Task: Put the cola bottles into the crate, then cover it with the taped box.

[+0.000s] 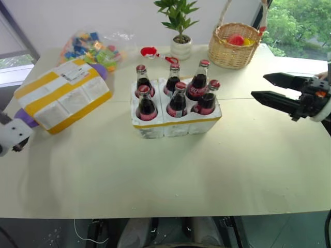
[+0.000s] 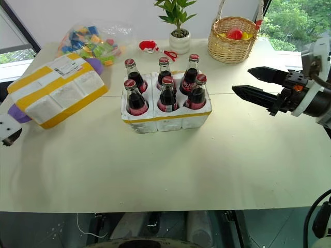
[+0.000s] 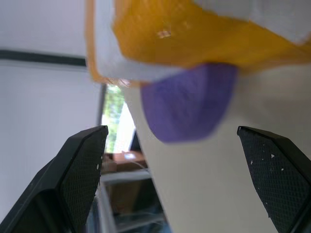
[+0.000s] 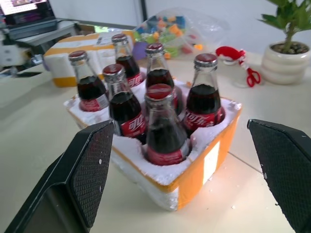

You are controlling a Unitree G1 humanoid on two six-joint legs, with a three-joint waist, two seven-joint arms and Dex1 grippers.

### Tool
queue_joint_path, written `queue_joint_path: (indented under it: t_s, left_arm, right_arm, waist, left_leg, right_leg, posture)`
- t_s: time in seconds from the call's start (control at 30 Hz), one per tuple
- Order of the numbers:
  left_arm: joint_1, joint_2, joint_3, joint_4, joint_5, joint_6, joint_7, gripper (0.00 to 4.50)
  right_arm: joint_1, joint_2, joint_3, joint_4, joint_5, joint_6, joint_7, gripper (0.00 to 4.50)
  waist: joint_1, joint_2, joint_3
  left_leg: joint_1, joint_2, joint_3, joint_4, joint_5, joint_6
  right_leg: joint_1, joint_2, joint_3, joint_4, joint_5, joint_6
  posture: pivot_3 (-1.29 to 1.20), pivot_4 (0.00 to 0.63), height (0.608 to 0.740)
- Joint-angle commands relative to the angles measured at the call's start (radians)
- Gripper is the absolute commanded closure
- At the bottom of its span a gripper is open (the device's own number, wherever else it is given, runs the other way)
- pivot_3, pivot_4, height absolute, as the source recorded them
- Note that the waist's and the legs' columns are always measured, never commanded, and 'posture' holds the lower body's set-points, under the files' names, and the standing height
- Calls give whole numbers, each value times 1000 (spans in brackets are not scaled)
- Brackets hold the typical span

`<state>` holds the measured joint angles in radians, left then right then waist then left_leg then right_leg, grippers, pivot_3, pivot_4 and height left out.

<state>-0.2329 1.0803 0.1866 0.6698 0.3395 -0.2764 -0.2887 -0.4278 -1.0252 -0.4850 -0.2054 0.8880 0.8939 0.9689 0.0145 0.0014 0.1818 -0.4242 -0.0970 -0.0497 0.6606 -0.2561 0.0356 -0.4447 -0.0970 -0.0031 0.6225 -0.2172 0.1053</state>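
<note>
My left gripper's fingers stop short of the purple piece on the left end of the taped box (image 1: pixel 62 95), so closing now would miss. It should move about 5 cm toward the piece and about 2 cm down first, then close.
Several cola bottles (image 1: pixel 177 101) with red caps stand upright in the wells of the white crate (image 1: pixel 176 125) at the table's middle. The taped box (image 1: pixel 62 95), white with yellow stripes and a printed label, lies tilted at the left, with a purple piece on each end. My left gripper (image 3: pixel 171 131) is open at the table's left edge, pointing at the box's near yellow corner (image 3: pixel 194 34) and the purple piece on the box's left end, touching neither. My right gripper (image 1: pixel 258 86) is open and holds nothing, hovering to the right of the crate with its fingers toward the bottles (image 4: pixel 160 116).
A wicker basket (image 1: pixel 235 44) with coloured items stands at the back right. Next to it is a potted plant (image 1: pixel 181 46), with red scissors (image 1: pixel 160 54) beside the pot. A bag of colourful blocks (image 1: pixel 90 46) lies behind the taped box.
</note>
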Motion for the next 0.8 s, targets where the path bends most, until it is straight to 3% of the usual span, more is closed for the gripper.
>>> queue_joint_path:
  t_s: [0.03, 0.27, 0.6, 0.7, 0.8]
  left_arm:
    - [-97, -8, -79, 150, 78, -76, 132, 0]
    - [-249, -34, -206, 389, 135, -121, 236, 0]
    - [-402, -60, -310, 508, 178, -151, 314, 0]
    - [-429, -68, -326, 533, 178, -151, 315, 936]
    - [-446, -68, -337, 544, 173, -152, 312, 2519]
  right_arm:
    - [6, -48, -53, -42, 40, 11, 35, 38]
    - [16, -87, -98, -22, 49, 27, 23, 38]
    - [64, -85, -144, -43, 68, 40, 14, 38]
    - [66, -85, -143, -42, 67, 36, 11, 0]
    - [63, -87, -142, -37, 65, 31, 9, 0]
  waist:
    - [-2, 0, 0]
    - [-2, -1, -1]
    - [0, -4, -2]
    - [-2, -4, -2]
    - [-3, -4, -2]
  left_leg:
    - [0, 0, 1, 0, 0, 0]
    - [0, 0, 3, 1, 0, 1]
    - [0, 0, 3, 3, 0, 1]
    - [0, 0, 3, 3, 0, 1]
    - [0, 0, 4, 3, 0, 1]
  right_leg:
    - [-1, 0, 0, 2, 0, 0]
    - [-1, -1, 0, 3, 0, 0]
    - [-1, -2, 0, 5, 0, 0]
    - [-1, -2, 0, 6, 0, 0]
    - [-1, -2, 0, 6, 0, 0]
  posture:
    - [0, 150, 732]
    - [0, 150, 732]
    - [0, 150, 732]
    - [0, 150, 732]
    - [0, 150, 732]
